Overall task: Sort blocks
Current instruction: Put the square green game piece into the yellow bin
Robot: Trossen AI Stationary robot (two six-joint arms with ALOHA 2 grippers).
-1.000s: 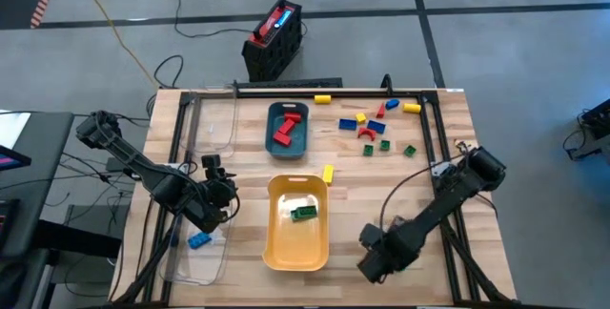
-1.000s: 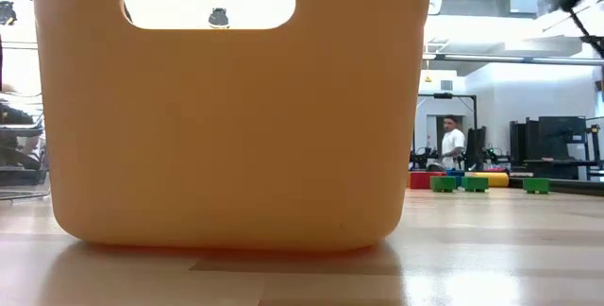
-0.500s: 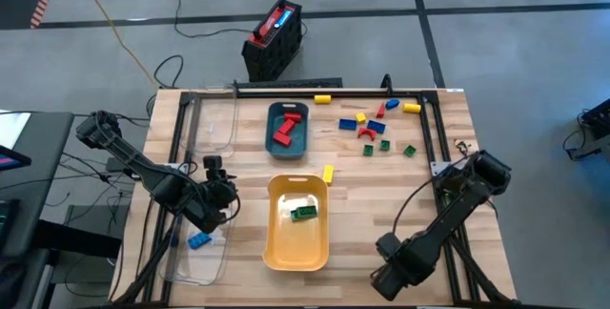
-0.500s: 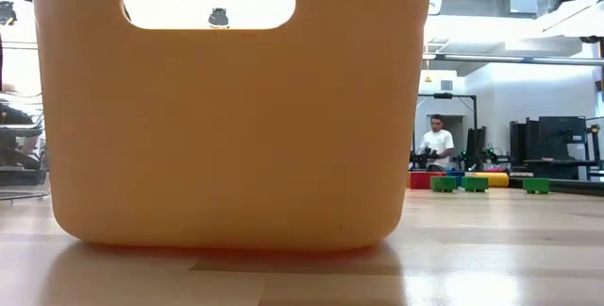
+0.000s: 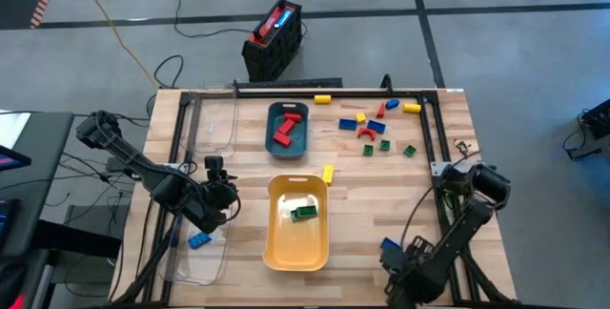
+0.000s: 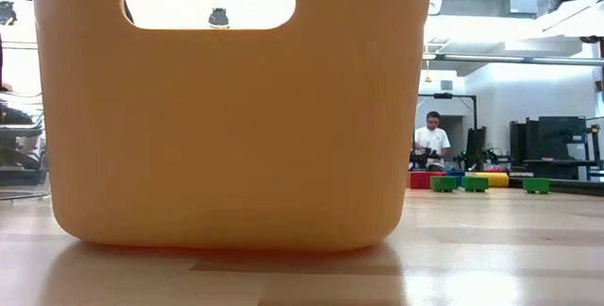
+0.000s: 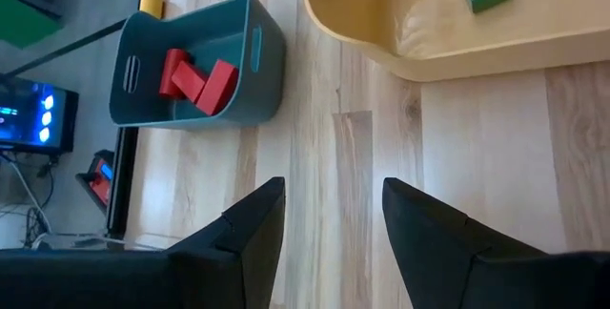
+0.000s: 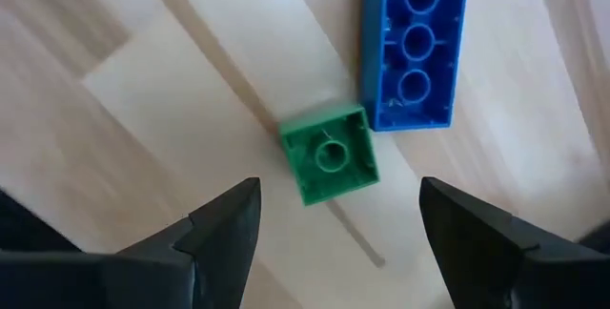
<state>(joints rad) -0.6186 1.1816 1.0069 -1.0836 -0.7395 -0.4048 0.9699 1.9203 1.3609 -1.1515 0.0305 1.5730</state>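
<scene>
I should lower my right gripper's fingers first. They stop above the small green block [image 8: 329,156] beside the blue block [image 8: 417,47], so they would miss if I closed now.
Below my open right gripper [image 8: 338,218], near the table's front right corner [image 5: 408,266], a small green block [image 8: 329,156] and a long blue block [image 8: 415,47] lie underside up on the wood, side by side. Its fingers stand apart above them and touch neither. The blue block [image 5: 391,245] also shows in the high view. My left gripper [image 5: 225,197] hangs open over bare wood left of the yellow tray [image 5: 272,242], with nothing between its fingers [image 7: 329,223]. Several loose blocks [image 5: 372,126] lie at the far right.
A teal tray [image 5: 272,135] holds red blocks [image 5: 286,130]. The yellow tray holds a green block [image 5: 303,213], and a yellow block [image 5: 328,173] lies by its far corner. A clear tray [image 5: 195,266] at the near left holds a blue block [image 5: 198,240]. A black frame rail [image 5: 286,88] runs along the table's far edge.
My right gripper has swung toward the table's near right corner and come down a little, staying open. The blue block that it stood over now shows beside it in the high view.
</scene>
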